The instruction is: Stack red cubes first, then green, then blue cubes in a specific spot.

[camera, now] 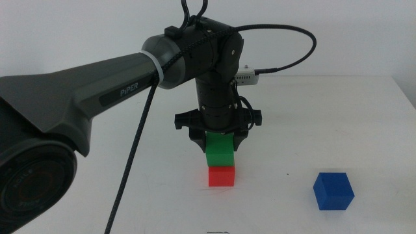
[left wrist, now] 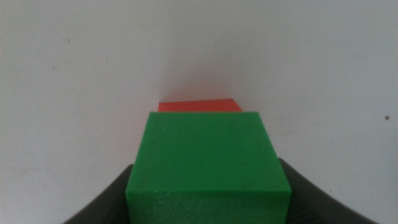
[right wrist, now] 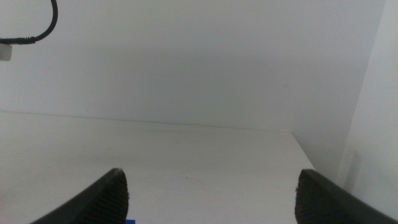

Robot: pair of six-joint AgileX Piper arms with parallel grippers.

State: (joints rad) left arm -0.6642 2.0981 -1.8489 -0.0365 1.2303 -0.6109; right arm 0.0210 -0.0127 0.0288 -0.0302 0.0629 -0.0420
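Note:
The bottom of the green cube sits squarely on the top of the red cube in the middle view, so the left gripper should open now.
My left gripper [camera: 219,148] reaches in from the left and is shut on the green cube [camera: 219,151], one jaw on each side. The green cube sits directly over the red cube [camera: 221,177], at or just above its top face; I cannot tell if they touch. In the left wrist view the green cube [left wrist: 208,165] fills the space between the jaws, and a strip of the red cube [left wrist: 199,106] shows beyond it. The blue cube [camera: 333,191] stands alone on the table at the front right. My right gripper [right wrist: 211,199] is open and empty, out of the middle view.
The white table [camera: 97,188] ends at a right edge [camera: 406,97] beside a white wall. A black cable [camera: 130,162] hangs from the left arm across the table's left half. A small white connector [camera: 247,77] sits behind the left wrist.

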